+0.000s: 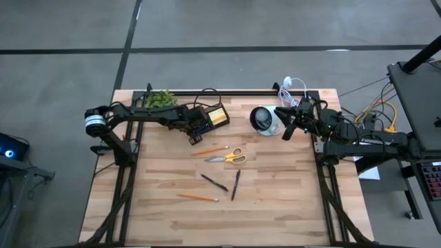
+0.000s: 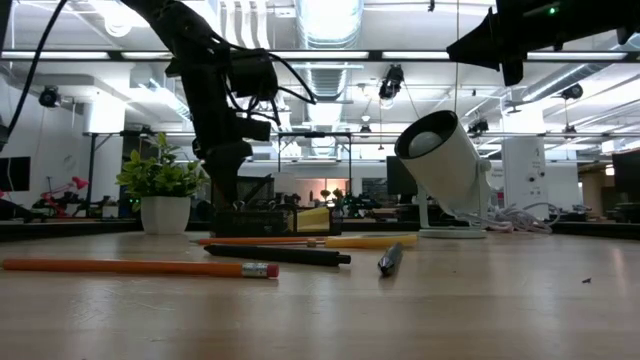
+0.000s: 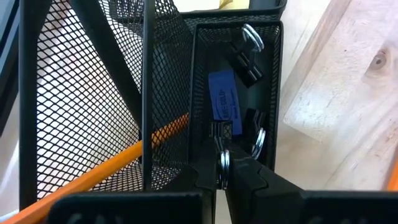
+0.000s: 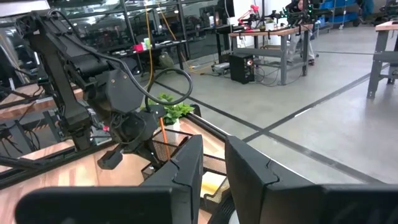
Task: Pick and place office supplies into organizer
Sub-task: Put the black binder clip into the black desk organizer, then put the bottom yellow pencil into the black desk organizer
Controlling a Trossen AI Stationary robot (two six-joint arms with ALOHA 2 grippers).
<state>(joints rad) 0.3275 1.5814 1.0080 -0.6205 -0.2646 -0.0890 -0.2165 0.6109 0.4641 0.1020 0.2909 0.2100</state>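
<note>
The binder clip's body [image 3: 222, 129] reaches the blue bit in the organizer's narrow section, so the clip would settle there and my left gripper will open its fingers.
The black mesh organizer [image 1: 207, 118] sits at the table's far side, with the yellow sticky-note block [image 1: 218, 116] in it. My left gripper [image 3: 222, 182] points down into a narrow compartment [image 3: 236, 93] that holds a blue bit [image 3: 222, 94] and dark binder clips [image 3: 249, 59]. It is shut on one small clip [image 3: 221, 132]. An orange pencil [image 3: 118, 165] stands in the neighbouring compartment. On the table lie two pencils [image 1: 210, 149] [image 1: 198, 197], the scissors [image 1: 228, 158] and two dark pens [image 1: 214, 182] [image 1: 236, 184]. My right gripper [image 4: 214, 168] hangs nearly closed above the table's far right [image 1: 288, 131]. My left gripper pinches a small dark binder clip by its silver wire loop [image 3: 223, 163], held between the two fingertips. The fingers come from above, pointing down into the organizer's narrow compartment. The clip's body hangs below the fingers, inside the compartment; whether it rests on the floor I cannot tell.
A white round lamp [image 1: 262, 118] on a stand tilts beside my right gripper, with a white coiled cable [image 1: 293, 88] behind it. A small green plant [image 1: 161, 98] stands at the far left edge. Bare wood lies along the near side of the table.
</note>
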